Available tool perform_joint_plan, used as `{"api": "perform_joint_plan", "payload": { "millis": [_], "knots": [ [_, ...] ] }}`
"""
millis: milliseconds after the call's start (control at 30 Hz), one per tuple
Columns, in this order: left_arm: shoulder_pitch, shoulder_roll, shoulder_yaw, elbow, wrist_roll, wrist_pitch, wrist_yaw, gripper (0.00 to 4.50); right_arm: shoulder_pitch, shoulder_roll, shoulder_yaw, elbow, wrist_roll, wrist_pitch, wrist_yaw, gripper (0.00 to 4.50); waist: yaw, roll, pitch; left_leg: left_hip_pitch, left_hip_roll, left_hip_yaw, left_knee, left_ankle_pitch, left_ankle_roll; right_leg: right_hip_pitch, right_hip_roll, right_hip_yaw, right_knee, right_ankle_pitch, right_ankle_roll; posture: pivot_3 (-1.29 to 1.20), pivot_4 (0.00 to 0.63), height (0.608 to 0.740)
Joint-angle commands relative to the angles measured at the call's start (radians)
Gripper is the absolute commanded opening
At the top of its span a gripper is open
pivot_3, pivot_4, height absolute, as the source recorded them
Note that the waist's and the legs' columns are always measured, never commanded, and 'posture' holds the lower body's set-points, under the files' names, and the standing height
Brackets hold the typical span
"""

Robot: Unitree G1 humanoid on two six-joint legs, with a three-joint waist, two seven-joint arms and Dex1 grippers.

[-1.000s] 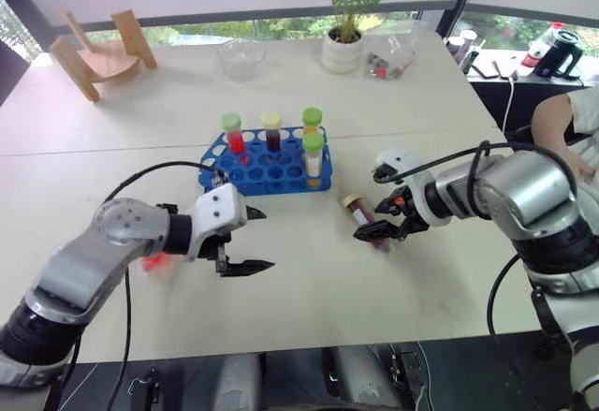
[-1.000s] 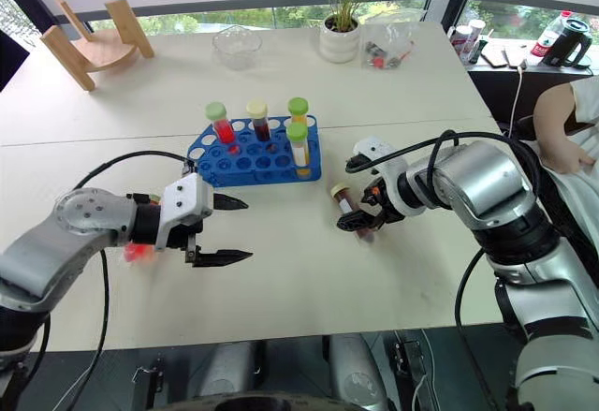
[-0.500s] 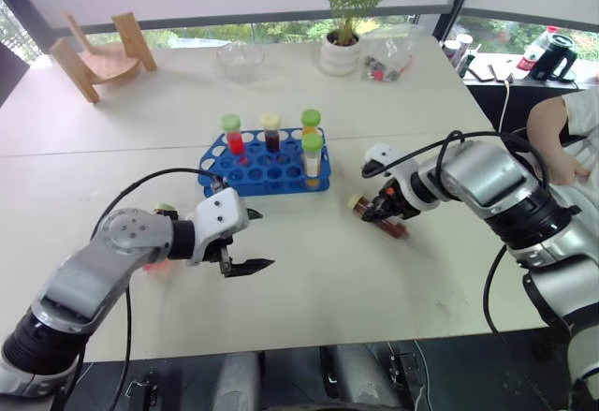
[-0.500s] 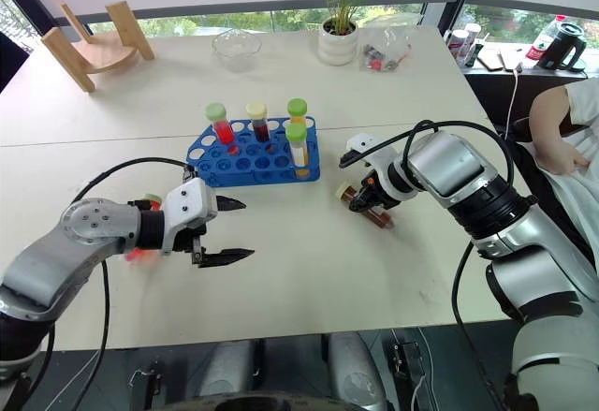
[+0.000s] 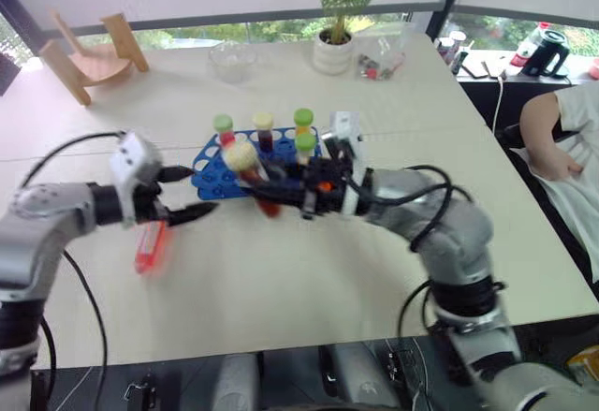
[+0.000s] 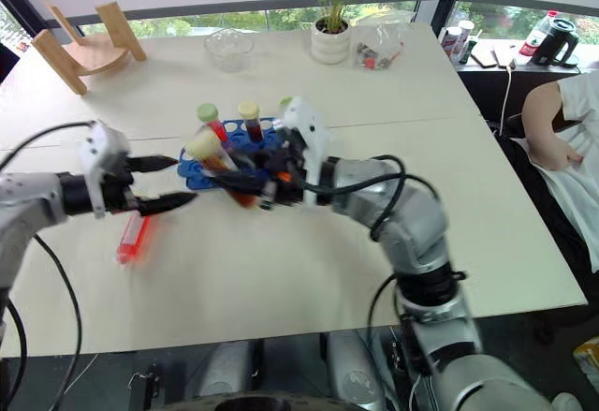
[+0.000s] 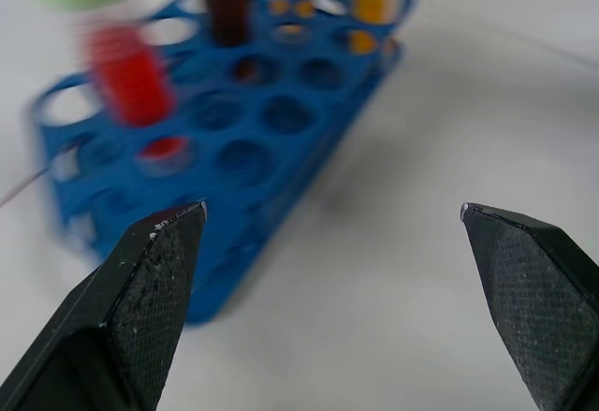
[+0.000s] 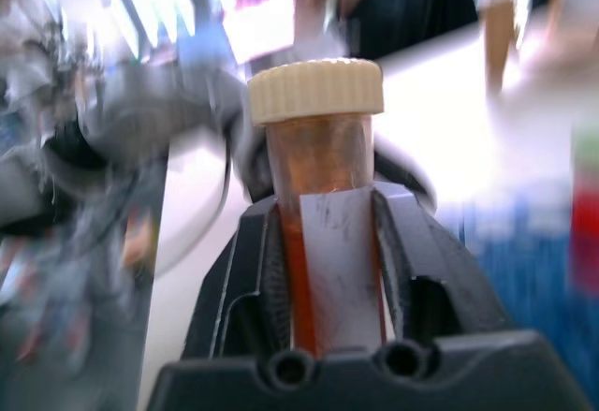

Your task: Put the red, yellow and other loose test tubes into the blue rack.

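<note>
My right gripper should keep holding the brown tube and lower it about 8 cm first, until it is in the blue rack (image 5: 211,166). Tilted above the rack's front, the tube would drop if I opened now.
My right gripper (image 5: 273,189) is shut on a loose test tube (image 8: 318,154) with dark brown liquid and a cream cap. It holds the tube tilted just above the front of the blue rack (image 5: 211,166), cap (image 5: 240,156) toward my left. The rack holds several capped tubes: red (image 7: 129,74), brown, orange and yellow. A red loose tube (image 5: 148,247) lies flat on the table, in front of the rack's left end. Just above and behind that tube, my left gripper (image 5: 197,191) hangs open and empty, pointing at the rack's left end.
At the back of the table stand a wooden stand (image 5: 82,49), a glass bowl (image 5: 229,57), a potted plant (image 5: 334,41) and a clear bag (image 5: 379,58). A person (image 5: 562,139) sits at the table's right edge, with a kettle (image 5: 541,53) and bottles behind.
My right gripper shut on the brown tube lying right of the rack, lifted it and swung it left to the rack's front. My left arm drew back to the left, uncovering the red tube.
</note>
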Motion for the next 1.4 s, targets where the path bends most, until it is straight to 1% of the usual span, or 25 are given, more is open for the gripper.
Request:
{"api": "perform_joint_plan", "payload": {
  "millis": [33, 133, 233, 367, 633, 833, 1000, 1233, 1400],
  "knots": [
    [-0.032, 0.035, 0.018, 0.021, 0.003, -0.010, -0.032, 4.50, 0.020, 0.106, 0.058, 0.151, -0.213, -0.279, -0.200, 0.84, 0.011, 0.000, 0.000, 0.000, -0.002, 0.001, 0.000, 0.001, -0.001, 0.000, -0.002, 0.001, 0.000, 0.000, 0.001, 0.00, 0.150, 0.740],
    [-0.038, 0.053, 0.003, 0.025, 0.015, -0.004, -0.044, 4.50, 0.000, 0.203, 0.052, 0.335, -0.321, -0.451, -0.342, 0.84, 0.015, 0.000, 0.000, -0.002, -0.003, 0.001, 0.000, 0.002, -0.003, -0.001, -0.003, 0.001, -0.002, 0.001, 0.002, 0.00, 0.150, 0.740],
    [-0.040, 0.052, -0.007, 0.016, 0.018, 0.002, -0.040, 4.50, -0.022, 0.242, 0.050, 0.471, -0.384, -0.564, -0.401, 0.84, 0.012, 0.000, 0.000, -0.002, -0.002, 0.001, -0.002, 0.002, -0.003, -0.001, -0.002, 0.001, -0.002, 0.001, 0.002, 0.00, 0.150, 0.740],
    [-0.044, 0.041, -0.014, -0.003, 0.015, 0.014, -0.025, 4.50, -0.024, 0.266, 0.054, 0.561, -0.397, -0.635, -0.398, 0.84, 0.010, 0.000, 0.000, -0.002, -0.002, 0.001, -0.003, 0.002, -0.003, -0.002, -0.002, 0.001, -0.002, 0.001, 0.002, 0.00, 0.150, 0.740],
    [-0.025, 0.034, -0.003, -0.014, 0.017, 0.008, 0.002, 4.50, -0.035, 0.249, 0.044, 0.693, -0.439, -0.723, -0.375, 0.84, 0.009, 0.000, 0.000, -0.002, -0.002, 0.001, -0.003, 0.002, -0.003, -0.002, -0.002, 0.001, -0.002, 0.001, 0.002, 0.00, 0.150, 0.740],
    [-0.029, 0.019, -0.009, -0.022, 0.014, 0.010, 0.021, 4.50, -0.050, 0.244, 0.034, 0.777, -0.495, -0.811, -0.413, 0.84, 0.010, 0.000, 0.000, -0.001, -0.002, 0.001, -0.003, 0.002, -0.003, -0.002, -0.002, 0.001, -0.001, 0.001, 0.002, 0.00, 0.150, 0.740],
    [-0.033, 0.012, -0.018, -0.018, 0.021, 0.005, 0.025, 4.50, -0.045, 0.256, 0.032, 0.803, -0.502, -0.831, -0.416, 0.84, 0.010, 0.000, 0.000, -0.001, -0.002, 0.001, -0.002, 0.002, -0.003, -0.002, -0.002, 0.001, -0.001, 0.001, 0.002, 0.00, 0.150, 0.740],
    [-0.039, 0.011, -0.025, -0.004, 0.030, -0.002, 0.021, 4.50, 0.018, 0.282, 0.061, 0.734, -0.514, -0.801, -0.428, 0.84, 0.010, 0.000, 0.000, -0.001, -0.002, 0.001, -0.002, 0.002, -0.003, -0.002, -0.002, 0.001, -0.001, 0.001, 0.002, 0.00, 0.150, 0.740],
    [-0.051, 0.001, -0.035, 0.004, 0.040, -0.008, 0.019, 4.50, 0.044, 0.270, 0.073, 0.679, -0.534, -0.783, -0.447, 0.84, 0.012, 0.000, 0.000, -0.001, -0.002, 0.001, -0.002, 0.002, -0.003, -0.002, -0.002, 0.001, -0.001, 0.001, 0.002, 0.00, 0.150, 0.740]
  ]
}}
